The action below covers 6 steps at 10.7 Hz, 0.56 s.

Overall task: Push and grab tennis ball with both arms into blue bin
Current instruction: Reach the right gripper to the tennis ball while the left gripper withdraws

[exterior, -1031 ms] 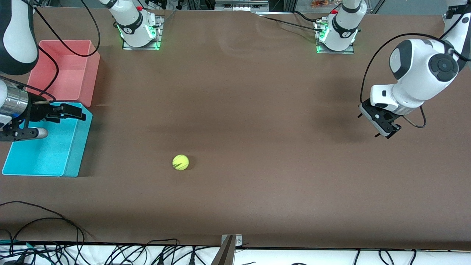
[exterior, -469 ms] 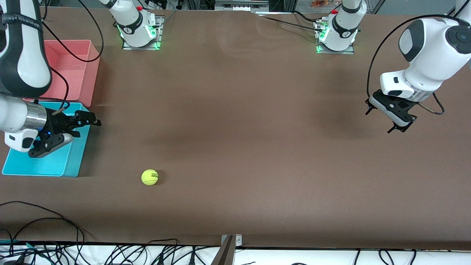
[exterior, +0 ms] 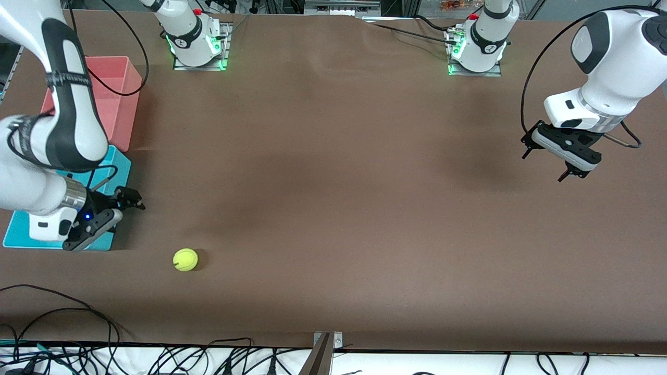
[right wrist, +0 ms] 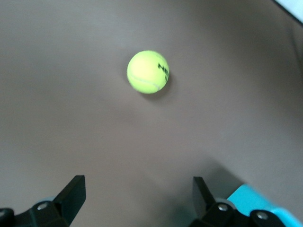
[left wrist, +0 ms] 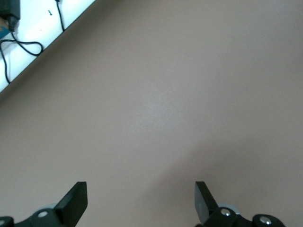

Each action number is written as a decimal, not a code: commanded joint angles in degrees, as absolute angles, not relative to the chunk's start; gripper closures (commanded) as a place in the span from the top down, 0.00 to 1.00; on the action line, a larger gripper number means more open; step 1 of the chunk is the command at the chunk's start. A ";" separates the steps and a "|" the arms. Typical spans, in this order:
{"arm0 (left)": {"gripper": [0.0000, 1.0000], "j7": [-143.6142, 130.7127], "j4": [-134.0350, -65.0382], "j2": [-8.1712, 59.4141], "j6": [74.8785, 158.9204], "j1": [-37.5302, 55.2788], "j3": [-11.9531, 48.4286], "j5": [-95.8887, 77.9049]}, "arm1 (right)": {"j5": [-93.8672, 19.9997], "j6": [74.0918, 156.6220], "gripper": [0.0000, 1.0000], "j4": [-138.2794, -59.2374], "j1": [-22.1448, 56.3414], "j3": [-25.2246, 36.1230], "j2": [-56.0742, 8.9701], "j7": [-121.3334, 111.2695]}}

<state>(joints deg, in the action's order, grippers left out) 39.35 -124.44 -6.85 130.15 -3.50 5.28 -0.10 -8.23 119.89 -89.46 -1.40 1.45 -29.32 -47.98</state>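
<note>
The robot's right gripper will next reach down to the tennis ball (exterior: 185, 259) on the table, grabbing the ball by its sides to carry it to the blue bin (exterior: 17, 230).
The tennis ball (exterior: 185, 259) lies on the brown table, nearer to the front camera than the blue bin (exterior: 17, 230) and a little toward the table's middle from it. The right arm covers most of the bin. My right gripper (exterior: 131, 200) is open and empty over the bin's edge toward the table's middle. In the right wrist view the ball (right wrist: 147, 72) lies ahead of the open right gripper (right wrist: 139, 189), apart from it, and a corner of the bin (right wrist: 251, 199) shows. My left gripper (exterior: 545, 164) is open and empty above bare table at the left arm's end; it shows in the left wrist view (left wrist: 139, 191).
A pink-red bin (exterior: 124, 104) stands beside the blue bin, farther from the front camera. Black cables (exterior: 62, 312) lie along the table's near edge, with a metal bracket (exterior: 323, 349) at its middle. The arms' bases (exterior: 198, 47) stand at the table's other long edge.
The ball has rolled toward the right arm's end and nearer to the front camera. My right gripper has swung from over the blue bin toward the ball. My left gripper has risen.
</note>
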 commanded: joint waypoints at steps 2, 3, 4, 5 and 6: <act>1.00 32.62 -126.04 -11.95 128.42 -3.95 5.45 1.32 | -7.91 129.53 1.00 -79.21 -2.37 1.58 -41.64 -53.87; 1.00 31.91 -126.04 -12.56 127.80 -3.96 5.45 1.32 | -8.17 130.94 1.00 -78.41 -2.37 1.50 -43.31 -53.96; 1.00 31.56 -126.04 -13.18 127.62 -4.30 5.45 1.32 | -8.35 132.52 1.00 -78.40 -2.37 1.41 -44.11 -54.31; 1.00 31.47 -126.04 -13.53 127.62 -5.00 5.54 1.32 | -8.44 134.80 1.00 -78.40 -2.37 1.15 -45.25 -54.49; 1.00 31.46 -126.04 -13.97 127.53 -5.01 5.45 1.32 | -8.44 139.00 1.00 -78.05 -2.37 0.62 -46.92 -55.28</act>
